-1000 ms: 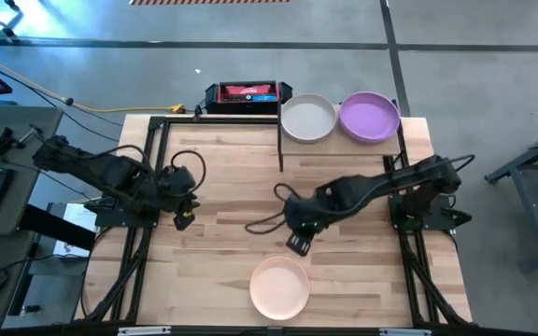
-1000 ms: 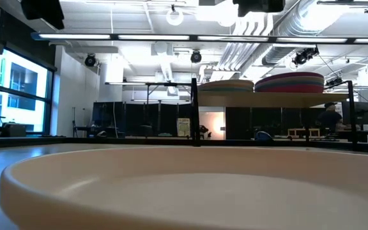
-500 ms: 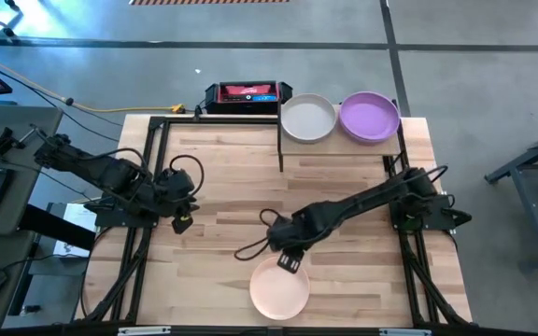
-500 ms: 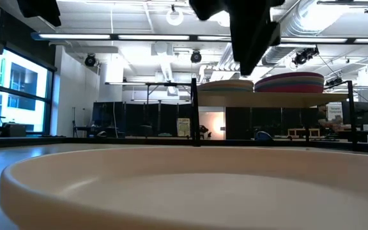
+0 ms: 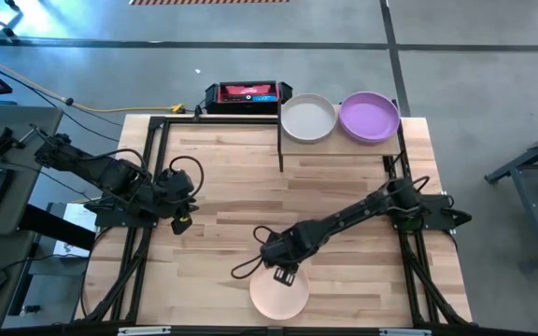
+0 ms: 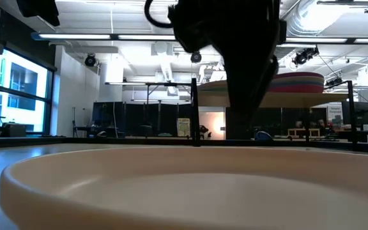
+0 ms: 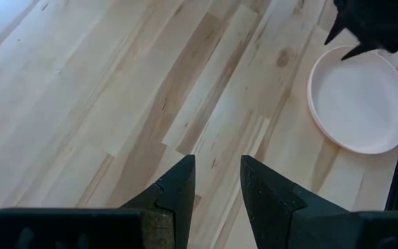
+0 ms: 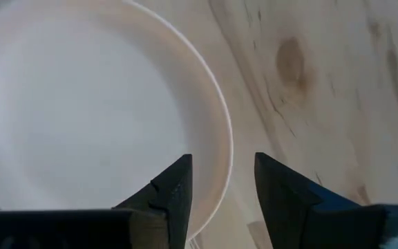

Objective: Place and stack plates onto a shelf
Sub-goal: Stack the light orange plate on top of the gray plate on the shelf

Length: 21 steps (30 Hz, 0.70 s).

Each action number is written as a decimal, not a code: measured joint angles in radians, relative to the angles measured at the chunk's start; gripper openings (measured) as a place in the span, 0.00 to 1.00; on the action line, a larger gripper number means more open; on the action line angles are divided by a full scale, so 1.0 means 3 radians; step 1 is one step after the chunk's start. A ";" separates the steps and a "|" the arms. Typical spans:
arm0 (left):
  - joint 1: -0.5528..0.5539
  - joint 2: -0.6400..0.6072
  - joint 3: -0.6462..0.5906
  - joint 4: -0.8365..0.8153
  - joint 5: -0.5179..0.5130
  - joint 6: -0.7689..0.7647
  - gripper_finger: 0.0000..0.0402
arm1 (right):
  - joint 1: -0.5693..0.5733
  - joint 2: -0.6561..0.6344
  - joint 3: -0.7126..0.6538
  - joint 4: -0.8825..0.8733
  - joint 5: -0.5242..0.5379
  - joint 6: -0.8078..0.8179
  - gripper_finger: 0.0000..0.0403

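Note:
The peach plate should be stacked onto the cream plate (image 5: 307,119) on the shelf, so my right gripper will next hold the peach plate by its rim.
A peach plate (image 5: 279,289) lies flat on the tabletop near the near edge; it fills the foreground of the low view (image 6: 171,191). My right gripper (image 5: 284,273) is open and low over the plate's far rim. In the right wrist view (image 8: 223,173) one finger stands over the plate's inside and one outside its rim (image 8: 221,131); whether they touch it I cannot tell. The shelf (image 5: 339,145) at the far edge carries two stacks, a cream plate (image 5: 307,119) on top of one and a purple plate (image 5: 370,118) on the other. My left gripper (image 5: 183,222) waits open at the table's left.
A red and black device (image 5: 243,94) sits beyond the far edge. Black frame rails run along the table's left and right sides. A loop of the right arm's cable (image 5: 247,267) hangs beside the plate. Bare wood lies between the plate and the shelf.
My right arm has stretched out from the table's middle toward the near edge and come down, so its gripper now stands over the peach plate's far rim. In the low view it has dropped into the picture from above. The plate has not moved.

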 joint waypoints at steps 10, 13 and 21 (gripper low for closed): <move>0.0001 0.0000 0.0000 -0.0006 0.0000 0.0004 0.26 | -0.0005 0.0253 0.0000 0.0083 -0.0020 -0.0004 0.33; 0.0001 0.0000 0.0000 -0.0005 0.0000 0.0004 0.26 | -0.0005 0.0316 0.0000 0.0099 -0.0044 -0.0017 0.33; 0.0001 0.0000 -0.0001 -0.0003 -0.0003 0.0003 0.26 | -0.0006 0.0369 0.0001 0.0094 -0.0113 0.0022 0.30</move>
